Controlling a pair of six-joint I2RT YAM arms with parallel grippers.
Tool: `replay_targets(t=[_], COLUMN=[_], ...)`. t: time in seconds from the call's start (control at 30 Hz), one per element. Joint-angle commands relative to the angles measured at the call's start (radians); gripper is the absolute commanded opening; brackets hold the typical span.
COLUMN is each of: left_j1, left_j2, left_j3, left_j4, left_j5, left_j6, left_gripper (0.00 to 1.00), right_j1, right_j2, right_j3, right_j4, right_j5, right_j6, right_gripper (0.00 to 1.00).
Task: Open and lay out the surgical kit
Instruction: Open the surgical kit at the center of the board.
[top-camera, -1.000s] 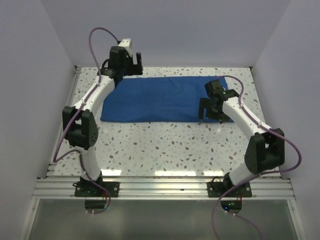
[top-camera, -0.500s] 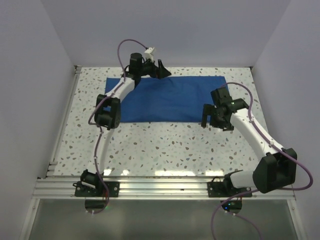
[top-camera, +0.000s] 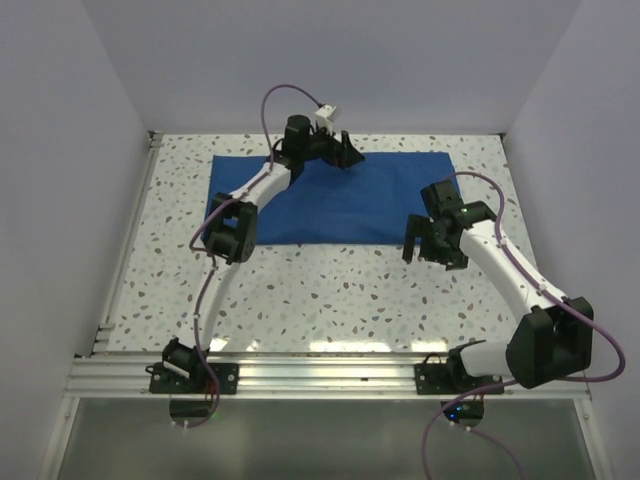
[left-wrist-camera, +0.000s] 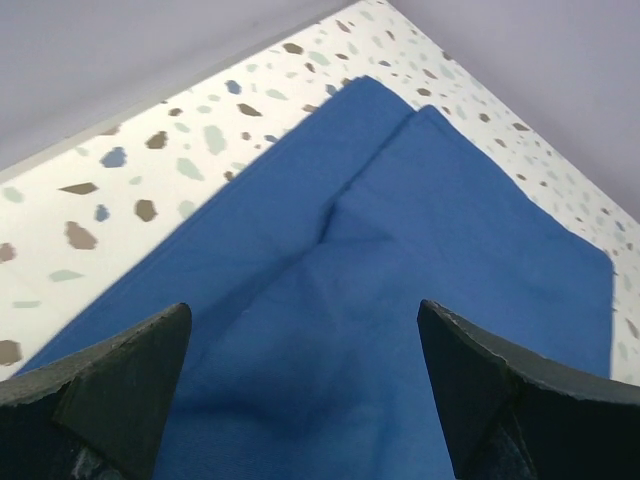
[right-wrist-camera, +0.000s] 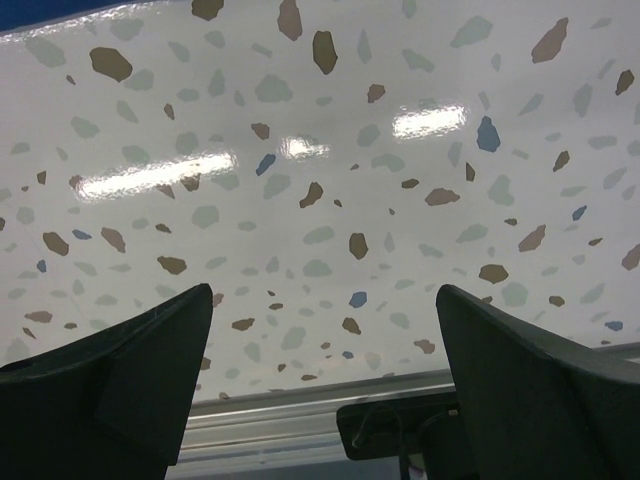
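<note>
I need to pinch the edge of the kit's overlapping flap at the crease (top-camera: 366, 162) (left-wrist-camera: 314, 252) with my left gripper next. Then I can fold it toward the bar and open the kit.
The surgical kit (top-camera: 350, 205) is a flat, folded royal-blue cloth bundle on the far half of the terrazzo table. My left gripper (top-camera: 345, 155) hovers open over the bundle's far edge, near its middle. In the left wrist view, the cloth (left-wrist-camera: 400, 260) shows overlapping flaps that meet at a crease, and the left gripper (left-wrist-camera: 303, 310) has only cloth between its wide-apart jaws. My right gripper (top-camera: 425, 248) hangs open just off the bundle's near right corner. In the right wrist view, the right gripper (right-wrist-camera: 325, 290) faces bare table, with a blue strip of cloth (right-wrist-camera: 50, 12) at the top left.
Grey walls close in the table on the left, far and right sides. An aluminium rail (top-camera: 330, 375) with both arm bases runs along the near edge, and this rail (right-wrist-camera: 280, 430) also appears in the right wrist view. The speckled tabletop (top-camera: 330, 290) lies between the bundle and the rail.
My left arm swung right along the bundle's far edge, from the far left corner to near its middle. The right gripper shifted slightly toward the near right corner. Both stayed open.
</note>
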Motion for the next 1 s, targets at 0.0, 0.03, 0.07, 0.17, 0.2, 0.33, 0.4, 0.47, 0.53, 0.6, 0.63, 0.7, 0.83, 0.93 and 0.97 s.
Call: replay_targets(t=[0.0,0.03,0.07,0.17,0.2,0.33,0.4,0.47,0.53,0.6,0.63,0.7,0.83,0.93,0.97], left_j1=[0.014,0.012,0.014,0.023,0.023,0.003,-0.003,-0.011,-0.014,-0.014,-0.014,-0.014,-0.015,-0.015,-0.015], left_j2=[0.010,0.023,0.026,0.038,0.043,0.041,0.026,0.011,-0.014,-0.049,-0.058,-0.074,-0.098,-0.120,-0.124], left_j3=[0.035,0.047,0.047,0.042,0.041,0.021,0.001,-0.033,-0.053,-0.091,-0.108,-0.103,-0.099,-0.097,-0.097], left_j4=[-0.003,-0.017,-0.022,-0.049,-0.061,-0.121,-0.126,-0.114,-0.080,-0.046,-0.019,-0.009,0.000,-0.002,-0.003], left_j5=[-0.146,-0.165,-0.177,-0.202,-0.192,-0.185,-0.187,-0.202,-0.219,-0.248,-0.257,-0.265,-0.306,-0.328,-0.331], left_j6=[0.077,0.094,0.095,0.109,0.121,0.180,0.190,0.194,0.189,0.171,0.164,0.154,0.151,0.155,0.157], left_gripper=[1.00,1.00,1.00,1.00,1.00,0.95,0.89,0.83,0.79,0.75,0.73,0.52,0.03,0.00,0.00], right_j1=[0.004,0.004,0.004,0.004,0.002,0.004,0.004,0.004,0.004,0.004,0.002,0.004,0.004,0.002,0.002], right_j2=[0.011,0.016,0.018,0.028,0.033,0.056,0.065,0.073,0.076,0.080,0.082,0.079,0.077,0.079,0.079], right_j3=[0.024,0.026,0.026,0.033,0.036,0.044,0.045,0.046,0.038,0.033,0.026,0.021,0.010,0.003,0.001], right_j4=[0.001,0.003,0.006,0.007,0.007,0.016,0.019,0.027,0.039,0.046,0.052,0.055,0.059,0.064,0.067], right_j5=[-0.033,-0.039,-0.041,-0.048,-0.048,-0.056,-0.059,-0.062,-0.068,-0.076,-0.077,-0.079,-0.071,-0.070,-0.070], right_j6=[0.021,0.021,0.021,0.023,0.023,0.027,0.029,0.033,0.038,0.043,0.046,0.050,0.056,0.059,0.059], right_gripper=[0.99,0.99,0.99,0.99,0.99,0.99,0.99,0.99,0.99,0.99,0.99,0.99,0.99,0.99,0.99])
